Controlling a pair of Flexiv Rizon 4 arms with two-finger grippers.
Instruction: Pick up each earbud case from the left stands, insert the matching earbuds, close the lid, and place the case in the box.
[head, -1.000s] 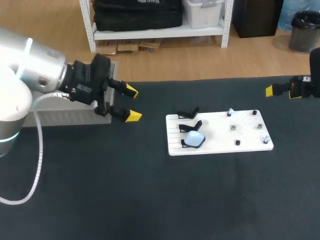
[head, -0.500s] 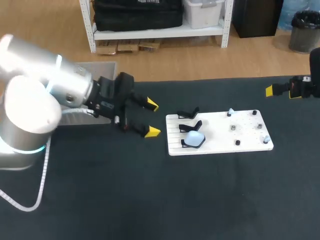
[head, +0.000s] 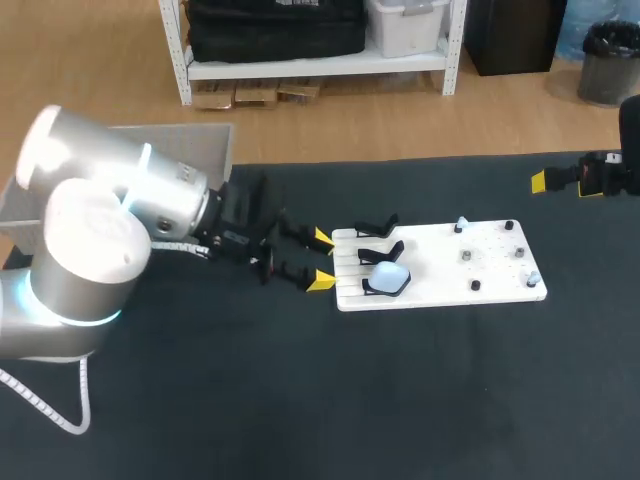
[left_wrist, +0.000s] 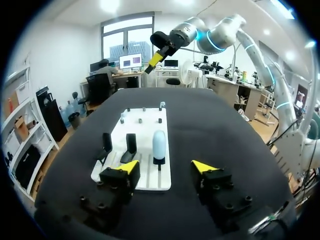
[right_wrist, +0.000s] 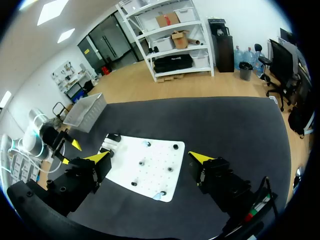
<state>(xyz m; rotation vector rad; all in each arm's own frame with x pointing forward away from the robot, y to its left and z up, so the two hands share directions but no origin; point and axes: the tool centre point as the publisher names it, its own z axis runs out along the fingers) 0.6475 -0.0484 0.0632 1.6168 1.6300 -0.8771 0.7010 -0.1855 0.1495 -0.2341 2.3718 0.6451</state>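
My left gripper grabs the pale blue earbud case by its lower body (head: 388, 279) (left_wrist: 159, 152) next, so that the matching earbuds go in.
A white board (head: 440, 262) lies mid-table with three black stands along its left side. The nearest stand holds a pale blue earbud case (head: 388, 277); the other two stands (head: 376, 226) are bare. Small blue earbuds (head: 461, 224) (head: 533, 279) sit on pegs at the board's right. My left gripper (head: 322, 259) is open at the board's left edge, just short of the stands. In the left wrist view the case (left_wrist: 158, 144) stands ahead of the open left gripper (left_wrist: 166, 167), nothing between the fingers. My right gripper (right_wrist: 150, 157) hangs open, high above the table, off to the right of the board (right_wrist: 150, 172).
A grey box (head: 190, 150) stands at the table's back left, behind my left arm; it also shows in the right wrist view (right_wrist: 87, 110). Several small dark pegs dot the board's right half. My right gripper (head: 545, 181) is at the far right edge.
My left arm has swung right from beside the grey box to the board's left edge, and its fingers stand a little closer together. The right arm has kept still.
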